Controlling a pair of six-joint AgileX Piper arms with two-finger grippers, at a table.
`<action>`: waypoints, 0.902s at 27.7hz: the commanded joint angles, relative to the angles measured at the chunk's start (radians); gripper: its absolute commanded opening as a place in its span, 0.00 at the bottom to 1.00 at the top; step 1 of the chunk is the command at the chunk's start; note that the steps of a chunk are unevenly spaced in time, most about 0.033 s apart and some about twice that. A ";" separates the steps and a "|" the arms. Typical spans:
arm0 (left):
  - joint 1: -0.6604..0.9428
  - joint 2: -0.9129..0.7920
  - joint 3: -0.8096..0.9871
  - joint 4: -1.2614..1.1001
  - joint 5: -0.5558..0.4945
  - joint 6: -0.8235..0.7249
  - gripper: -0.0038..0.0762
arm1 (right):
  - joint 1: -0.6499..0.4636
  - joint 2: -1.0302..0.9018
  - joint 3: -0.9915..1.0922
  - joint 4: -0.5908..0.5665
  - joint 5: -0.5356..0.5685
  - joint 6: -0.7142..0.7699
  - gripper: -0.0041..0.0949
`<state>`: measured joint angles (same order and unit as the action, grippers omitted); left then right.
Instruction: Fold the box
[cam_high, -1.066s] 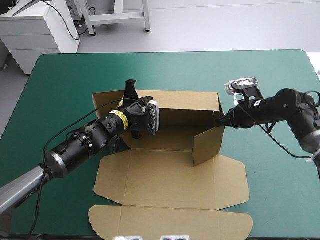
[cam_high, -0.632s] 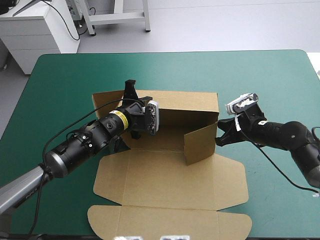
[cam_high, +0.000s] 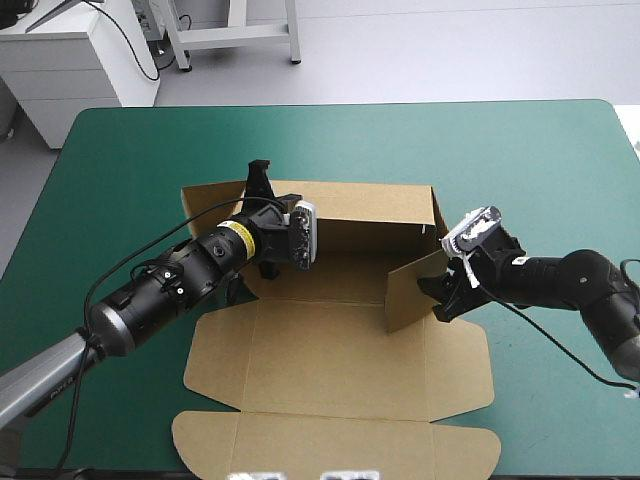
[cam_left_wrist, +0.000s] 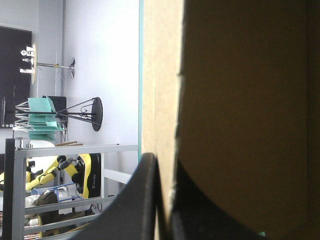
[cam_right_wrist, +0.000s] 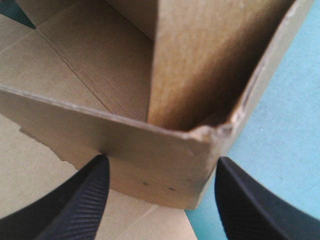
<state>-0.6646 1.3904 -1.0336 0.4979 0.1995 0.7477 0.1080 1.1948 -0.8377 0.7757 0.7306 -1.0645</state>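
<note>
The right gripper grabs the box by its side's rim (cam_high: 442, 219) next, to hold the box's side, which already stands up beside the back side (cam_high: 352, 202).
The brown box (cam_high: 330, 350) lies partly formed in the high view: its back wall (cam_high: 370, 210) stands up, a right side flap (cam_high: 415, 290) stands at an angle, and the lid lies flat toward the front. My left gripper (cam_high: 262, 185) is at the left part of the raised wall. In the left wrist view it (cam_left_wrist: 165, 170) is shut with the board edge (cam_left_wrist: 165, 100) between the black fingers. My right gripper (cam_high: 445, 295) is open at the right flap's outer corner. In the right wrist view that corner (cam_right_wrist: 200, 135) sits between the spread fingers (cam_right_wrist: 80, 200).
The teal-green cover (cam_high: 540, 160) shows bare around the box, widest toward the far and right edges. The flat lid and its flaps (cam_high: 340, 445) reach almost to the table's front edge. A white cabinet (cam_high: 70, 60) stands beyond the far left corner.
My right gripper has moved from the box's back right corner toward the front and has opened. The right flap swung inward, then back out. The left arm has not moved.
</note>
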 joint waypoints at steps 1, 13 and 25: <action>-0.008 -0.011 -0.007 -0.027 0.140 -0.020 0.04 | 0.018 0.033 -0.025 0.126 -0.024 -0.084 0.71; -0.055 0.050 -0.007 -0.080 0.244 -0.027 0.04 | 0.089 0.074 -0.033 0.137 -0.227 -0.069 0.71; -0.055 0.068 -0.009 -0.169 0.221 -0.017 0.04 | 0.089 0.078 -0.033 0.128 -0.153 -0.041 0.27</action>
<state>-0.7102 1.4406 -1.0573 0.4250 0.2703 0.7521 0.1943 1.2958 -0.8387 0.8642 0.5337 -1.1031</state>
